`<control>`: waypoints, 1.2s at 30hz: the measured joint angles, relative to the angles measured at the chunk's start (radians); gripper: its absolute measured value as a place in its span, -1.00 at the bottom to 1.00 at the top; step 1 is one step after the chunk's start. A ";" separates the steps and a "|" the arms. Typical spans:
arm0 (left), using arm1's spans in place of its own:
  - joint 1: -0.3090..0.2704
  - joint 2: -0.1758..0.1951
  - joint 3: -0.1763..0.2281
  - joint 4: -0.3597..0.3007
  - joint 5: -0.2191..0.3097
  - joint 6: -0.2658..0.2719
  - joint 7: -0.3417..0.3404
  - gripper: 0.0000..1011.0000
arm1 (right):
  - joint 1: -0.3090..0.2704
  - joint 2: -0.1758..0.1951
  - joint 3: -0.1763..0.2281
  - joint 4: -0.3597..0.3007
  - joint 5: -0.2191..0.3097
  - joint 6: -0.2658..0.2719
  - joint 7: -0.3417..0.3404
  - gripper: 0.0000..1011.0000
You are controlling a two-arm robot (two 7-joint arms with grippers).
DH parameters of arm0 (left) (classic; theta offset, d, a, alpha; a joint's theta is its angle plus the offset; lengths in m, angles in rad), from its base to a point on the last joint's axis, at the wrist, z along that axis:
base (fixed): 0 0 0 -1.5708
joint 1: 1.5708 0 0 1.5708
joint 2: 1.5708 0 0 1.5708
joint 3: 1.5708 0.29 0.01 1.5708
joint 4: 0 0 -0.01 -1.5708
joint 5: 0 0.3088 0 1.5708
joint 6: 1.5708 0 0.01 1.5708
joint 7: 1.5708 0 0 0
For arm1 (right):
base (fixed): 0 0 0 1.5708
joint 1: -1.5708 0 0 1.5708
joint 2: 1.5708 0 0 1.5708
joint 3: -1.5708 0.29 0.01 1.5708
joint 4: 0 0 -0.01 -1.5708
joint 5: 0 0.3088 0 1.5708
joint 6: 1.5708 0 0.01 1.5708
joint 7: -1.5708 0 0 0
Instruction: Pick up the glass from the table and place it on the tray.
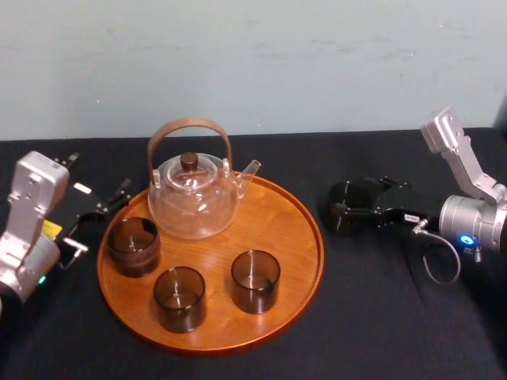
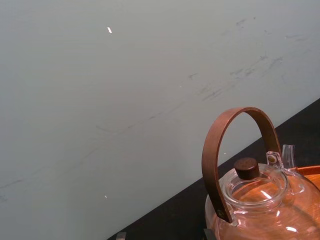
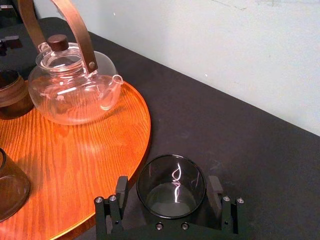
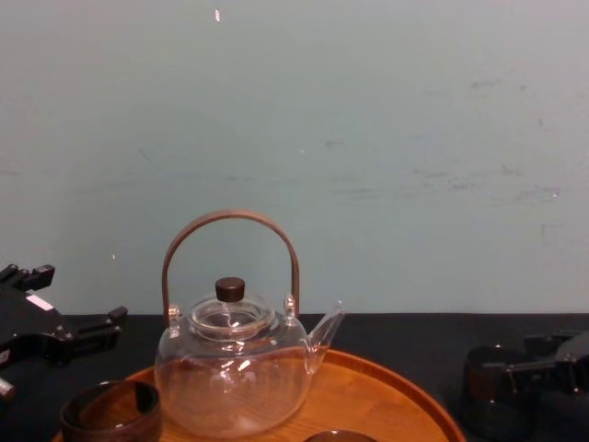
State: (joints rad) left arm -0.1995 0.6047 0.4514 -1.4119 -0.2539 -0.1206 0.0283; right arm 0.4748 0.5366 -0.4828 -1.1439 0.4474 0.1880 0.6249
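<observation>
The glass needs to be set upright on the wooden tray (image 4: 368, 396) (image 3: 80, 165), so next my right gripper needs to grab the glass by its sides.
A dark, smoky glass (image 1: 341, 212) stands upright on the black table (image 1: 380, 317), just right of the round wooden tray (image 1: 277, 218). My right gripper (image 1: 350, 207) reaches in from the right and is open, with one finger on each side of the glass. The right wrist view shows the glass (image 3: 171, 172) between the fingers (image 3: 121, 187), with a small gap on one side. In the chest view the glass (image 4: 486, 387) sits low at the right. My left gripper (image 1: 95, 180) rests open at the tray's left edge, holding nothing.
On the tray stand a clear glass teapot (image 1: 194, 198) with a curved brown handle and three dark glasses (image 1: 133, 245) (image 1: 180, 298) (image 1: 255, 280). Bare wood lies on the tray's right side (image 3: 100, 150). A pale wall backs the table.
</observation>
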 joint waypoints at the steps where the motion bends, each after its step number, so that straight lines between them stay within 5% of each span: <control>1: 0.000 0.000 0.000 0.000 0.000 0.000 0.000 0.98 | 0.001 -0.001 -0.001 0.001 -0.001 0.000 0.000 0.98; 36: 0.000 0.000 0.000 0.000 0.000 0.000 0.000 0.98 | 0.020 -0.024 -0.003 0.043 -0.017 0.009 -0.002 0.98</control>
State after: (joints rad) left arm -0.1995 0.6047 0.4514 -1.4120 -0.2539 -0.1205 0.0283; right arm 0.4948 0.5130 -0.4861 -1.1009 0.4302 0.1972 0.6228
